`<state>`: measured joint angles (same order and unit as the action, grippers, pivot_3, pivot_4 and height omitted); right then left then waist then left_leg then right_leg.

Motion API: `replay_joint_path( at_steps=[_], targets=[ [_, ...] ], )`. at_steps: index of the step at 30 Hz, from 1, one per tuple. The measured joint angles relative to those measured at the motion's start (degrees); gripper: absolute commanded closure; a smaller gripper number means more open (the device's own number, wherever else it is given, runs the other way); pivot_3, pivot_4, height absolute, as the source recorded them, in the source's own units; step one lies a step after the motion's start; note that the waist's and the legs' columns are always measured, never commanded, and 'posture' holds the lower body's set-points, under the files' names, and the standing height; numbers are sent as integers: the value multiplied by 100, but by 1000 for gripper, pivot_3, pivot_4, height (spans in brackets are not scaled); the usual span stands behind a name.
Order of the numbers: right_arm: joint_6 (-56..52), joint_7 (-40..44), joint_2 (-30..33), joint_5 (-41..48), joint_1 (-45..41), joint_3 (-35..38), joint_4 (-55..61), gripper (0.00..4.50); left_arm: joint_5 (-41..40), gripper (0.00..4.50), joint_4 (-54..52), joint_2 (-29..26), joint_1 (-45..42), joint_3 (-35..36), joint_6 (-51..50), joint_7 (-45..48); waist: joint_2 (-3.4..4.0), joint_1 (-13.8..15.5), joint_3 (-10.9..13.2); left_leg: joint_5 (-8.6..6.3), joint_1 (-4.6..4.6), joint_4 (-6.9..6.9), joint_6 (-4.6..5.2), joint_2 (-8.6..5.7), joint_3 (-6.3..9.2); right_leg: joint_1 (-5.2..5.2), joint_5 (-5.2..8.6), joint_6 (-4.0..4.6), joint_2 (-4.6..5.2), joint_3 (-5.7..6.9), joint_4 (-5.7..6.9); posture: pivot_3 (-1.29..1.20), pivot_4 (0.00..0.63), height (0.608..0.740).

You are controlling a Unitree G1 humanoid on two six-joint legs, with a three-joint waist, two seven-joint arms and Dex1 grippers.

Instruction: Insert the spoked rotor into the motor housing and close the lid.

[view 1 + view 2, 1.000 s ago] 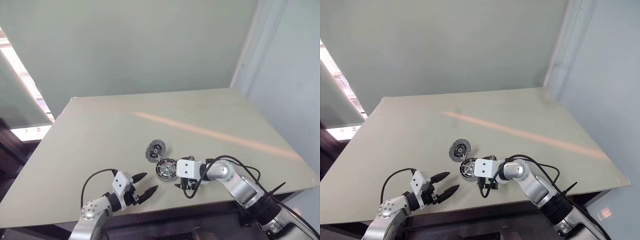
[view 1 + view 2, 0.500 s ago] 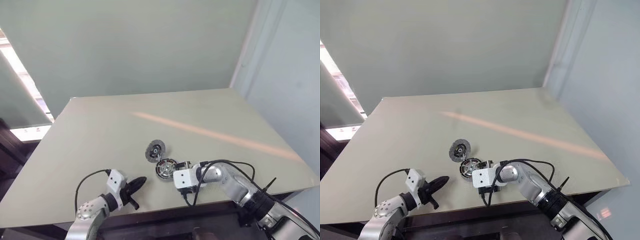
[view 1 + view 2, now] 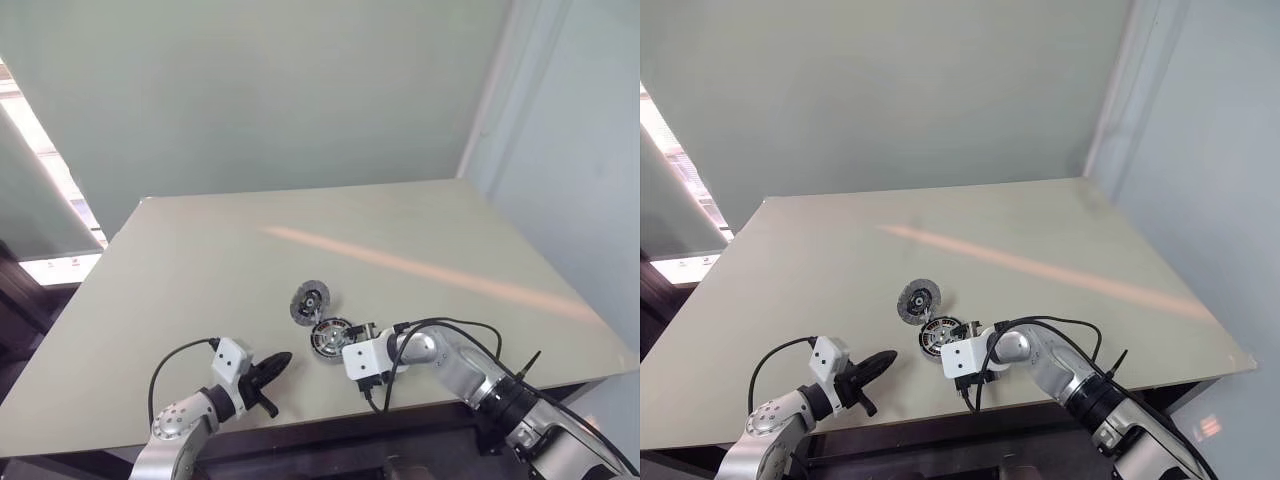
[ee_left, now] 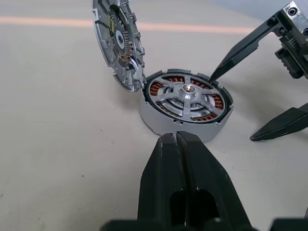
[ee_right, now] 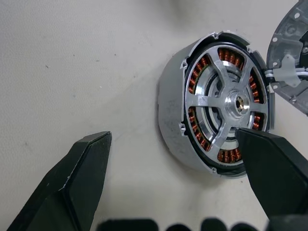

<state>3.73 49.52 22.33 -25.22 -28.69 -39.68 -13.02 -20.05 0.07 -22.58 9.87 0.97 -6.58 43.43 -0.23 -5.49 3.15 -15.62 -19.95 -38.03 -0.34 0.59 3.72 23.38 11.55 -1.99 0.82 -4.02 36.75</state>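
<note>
I will next grab the motor housing by its rim (image 5: 184, 96) with my right gripper, to get the lid (image 5: 288, 53) closed over the spoked rotor.
The motor housing (image 3: 332, 338) lies flat near the table's front, its copper coils ringing the inside. The spoked rotor (image 4: 187, 97) sits inside it, shiny hub up (image 5: 226, 103). The lid (image 3: 311, 300) stands tilted on edge against the housing's far rim, inner face (image 4: 118, 43) showing. My right gripper (image 5: 171, 134) is open beside the housing on its right. One fingertip (image 5: 260, 154) hangs over the rotor's rim. The other finger (image 5: 82, 173) is over bare table. My left gripper (image 3: 283, 358) is shut and empty, a short way left of the housing and pointing at it (image 4: 175, 139).
The pale table (image 3: 200, 260) stretches wide behind and to both sides of the parts. Its front edge runs just under both grippers. A black cable (image 3: 450, 325) loops over my right forearm. A wall rises behind the table.
My left gripper has shut from open and stays beside the housing. My right gripper has dropped lower and rolled, with its fingers now astride the housing's rim.
</note>
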Motion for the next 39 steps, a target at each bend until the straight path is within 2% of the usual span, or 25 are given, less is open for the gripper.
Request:
replay_joint_path(
  at_steps=[9, 22, 39],
  targets=[
    [112, 132, -42, -199, -40, -10, -3, 0, 1, 4484, -50, 0, 71, 0, 0, 7, -2, 0, -1, 0, 5, 3, 0, 2, -1, -1, 0, 0, 0, 0, 2, 0, 0, 740],
    [-394, 1458, 73, -628, -658, -317, 266, 0, 16, 4484, -49, 53, -29, -61, -7, 12, -2, 12, -1, 0, -4, 9, 0, -2, 1, 7, 0, 0, 2, 3, -1, 0, 0, 740],
    [-159, 1378, -255, -865, -896, -435, -234, 0, 21, 4484, -62, 103, 96, -90, -8, 9, -2, -2, -2, 0, 5, 10, -1, 0, 1, 3, 0, 0, 2, 3, 1, 0, 0, 740]
  ],
)
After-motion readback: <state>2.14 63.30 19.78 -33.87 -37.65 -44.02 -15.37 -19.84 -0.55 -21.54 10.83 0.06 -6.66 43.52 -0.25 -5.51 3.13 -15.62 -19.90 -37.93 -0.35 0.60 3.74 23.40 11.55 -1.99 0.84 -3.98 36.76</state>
